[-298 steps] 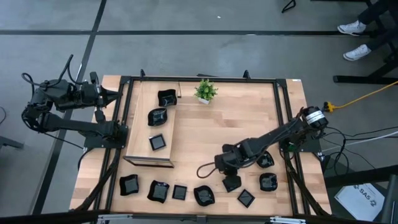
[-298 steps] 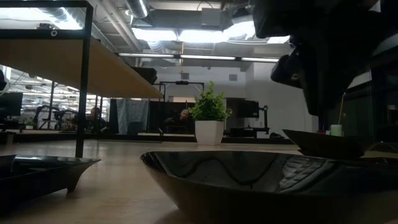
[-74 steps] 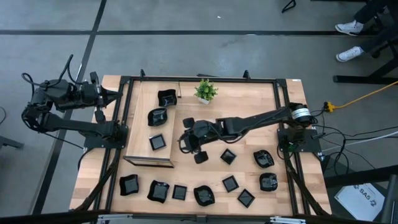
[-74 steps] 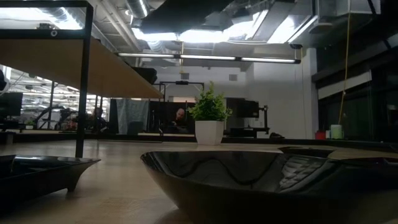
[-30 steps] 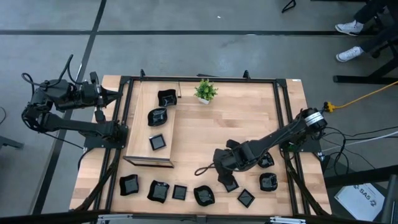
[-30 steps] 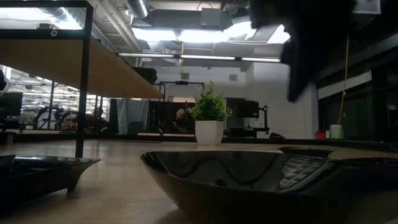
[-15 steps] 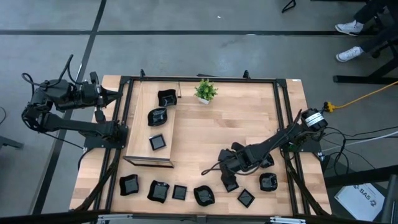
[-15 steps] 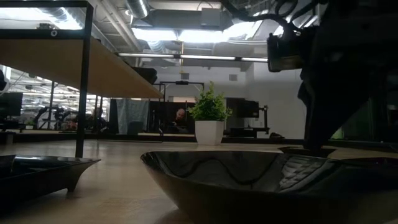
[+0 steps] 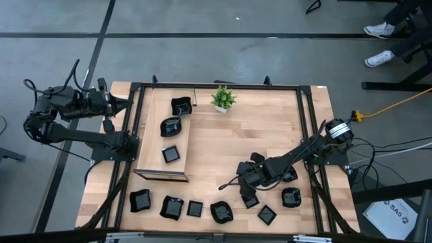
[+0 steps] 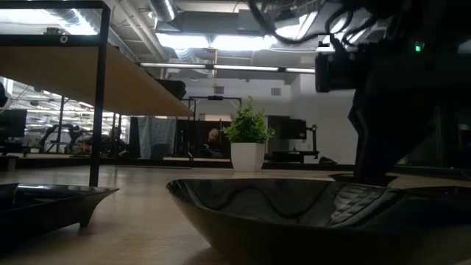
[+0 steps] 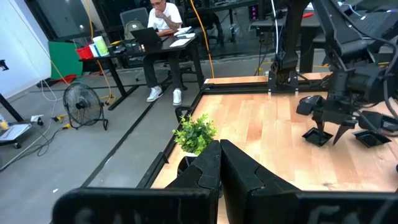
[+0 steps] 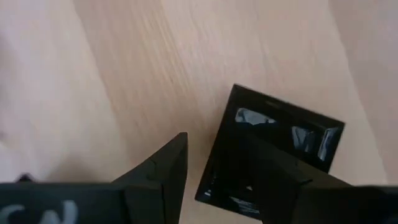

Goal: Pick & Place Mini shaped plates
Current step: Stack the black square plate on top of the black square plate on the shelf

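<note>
My right gripper will next grip the square plate by its rim (image 12: 215, 147), to pick the plate up and place it on the raised wooden board.
Several mini shaped plates, small glossy black dishes, lie on the wooden table. My right gripper (image 9: 247, 195) is open and low over a square plate (image 9: 250, 200) near the table's front right. In the right wrist view one finger (image 12: 163, 169) stands over bare wood outside the plate (image 12: 292, 134). The other finger (image 12: 273, 171) stands over the plate's inside. My left gripper (image 11: 219, 163) is shut, empty, and raised beyond the table's left edge. My right gripper comes at the square plate slanting steeply from above, with the plate's rim (image 12: 214, 155) in the gap between its two fingers. Whether either finger touches the plate, I cannot tell. The plate lies flat on the table.
More plates (image 9: 291, 198) lie along the front edge (image 9: 171, 206) (image 9: 221, 212) (image 9: 267, 215) and beside the arm. Three sit on a raised wooden board (image 9: 152, 135) at the left. A small potted plant (image 9: 222, 98) stands at the back. One plate (image 10: 294, 213) fills the low view's foreground.
My right gripper has come down toward the table onto the square plate, tipping a little steeper, most of it in the first half second. Its fingers have stayed apart. The plates have not moved.
</note>
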